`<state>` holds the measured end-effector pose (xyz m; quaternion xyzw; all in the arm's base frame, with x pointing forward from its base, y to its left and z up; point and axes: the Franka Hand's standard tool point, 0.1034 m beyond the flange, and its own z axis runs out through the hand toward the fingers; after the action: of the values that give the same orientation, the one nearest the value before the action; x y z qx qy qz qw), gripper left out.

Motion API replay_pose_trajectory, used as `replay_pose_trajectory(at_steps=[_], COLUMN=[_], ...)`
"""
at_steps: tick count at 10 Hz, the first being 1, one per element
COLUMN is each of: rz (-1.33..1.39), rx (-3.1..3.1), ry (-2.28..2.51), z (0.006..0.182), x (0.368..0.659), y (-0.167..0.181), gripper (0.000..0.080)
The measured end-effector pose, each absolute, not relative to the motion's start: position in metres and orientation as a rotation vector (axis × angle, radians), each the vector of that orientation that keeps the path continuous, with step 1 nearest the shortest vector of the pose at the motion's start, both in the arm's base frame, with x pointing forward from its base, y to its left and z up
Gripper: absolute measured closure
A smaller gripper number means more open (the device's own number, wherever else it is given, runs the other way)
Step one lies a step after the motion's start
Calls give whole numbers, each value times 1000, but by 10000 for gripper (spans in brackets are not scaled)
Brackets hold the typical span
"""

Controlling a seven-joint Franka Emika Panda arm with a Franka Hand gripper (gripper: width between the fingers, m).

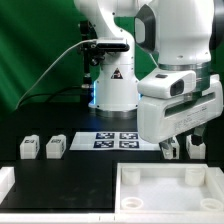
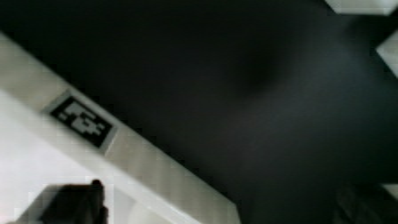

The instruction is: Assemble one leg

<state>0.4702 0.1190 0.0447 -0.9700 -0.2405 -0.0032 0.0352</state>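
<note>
The gripper grabs the leg by its square block end (image 1: 196,149) next, to assemble it onto the white square tabletop part.
Two legs (image 1: 28,148) (image 1: 54,147), small white blocks, stand side by side on the black table at the exterior view's left. My gripper (image 1: 183,150) hangs low at the exterior view's right, just behind the far rim of the large white square tabletop part (image 1: 170,188). Its jaws stand wide apart with nothing between them. In the wrist view one dark finger (image 2: 71,205) shows over the white rimmed part (image 2: 45,165), which carries a square marker tag (image 2: 80,120). The other legs are not clearly in view.
The marker board (image 1: 115,140) lies flat on the table between the legs and my gripper. The arm's white base (image 1: 113,85) stands behind it. Another white part (image 1: 5,185) lies at the front corner on the exterior view's left.
</note>
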Motion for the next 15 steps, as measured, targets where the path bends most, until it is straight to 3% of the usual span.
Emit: replay_pose_trajectory(at_steps=[3, 6, 10, 13, 15], rz=[44, 63, 773, 1161, 1277], rx=[-3053, -3054, -3014, -2913, -2871], ry=[-169, -190, -128, -134, -124], z=[45, 44, 35, 36, 28], x=[439, 437, 404, 397, 400], y=[169, 168, 172, 168, 171], gripper=[151, 151, 151, 151, 151])
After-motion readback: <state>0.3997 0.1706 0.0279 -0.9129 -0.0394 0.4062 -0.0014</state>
